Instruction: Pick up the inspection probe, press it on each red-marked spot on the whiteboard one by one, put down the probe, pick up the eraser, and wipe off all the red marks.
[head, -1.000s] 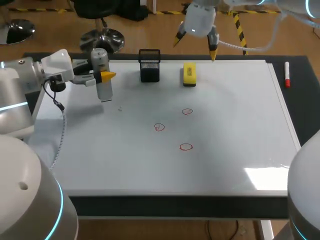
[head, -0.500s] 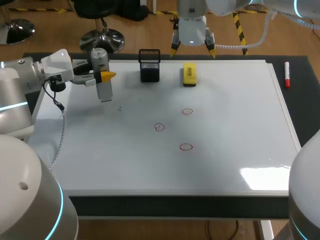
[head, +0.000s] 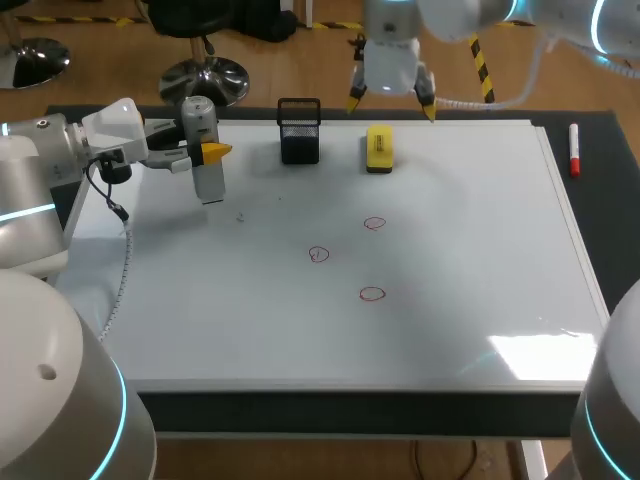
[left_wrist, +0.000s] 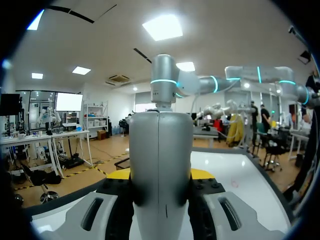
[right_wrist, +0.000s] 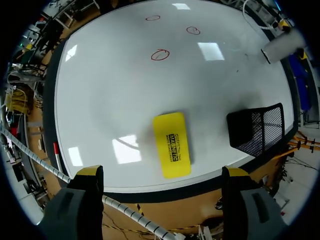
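Observation:
The yellow eraser needs to wipe off all the red marks, so my right gripper needs to grab it next by its long sides at the labelled end (head: 379, 141) (right_wrist: 175, 156).
The inspection probe (head: 203, 150), a grey cylinder, hangs upright over the whiteboard's (head: 480, 250) far left part, and my left gripper (head: 205, 153) is shut on it. In the left wrist view the probe (left_wrist: 160, 165) fills the gap between the yellow-tipped fingers (left_wrist: 202, 174). The yellow eraser (head: 378, 147) lies flat near the board's far edge. My right gripper (head: 391, 100) is above and just behind it, open and empty. In its own view the eraser (right_wrist: 172, 144) lies between the wide-spread jaws of the right gripper (right_wrist: 162, 175). Three red circles (head: 374, 224), (head: 318, 255), (head: 371, 294) mark the middle.
A black mesh holder (head: 299, 130) stands left of the eraser, between it and the probe; the right wrist view shows this holder (right_wrist: 255, 129) beside the eraser. A red marker (head: 574, 150) lies off the board's right edge on the dark table.
My right gripper has turned from a tilted stance to square and shifted slightly left, settling over the far side of the eraser. The left arm and the probe have stayed still.

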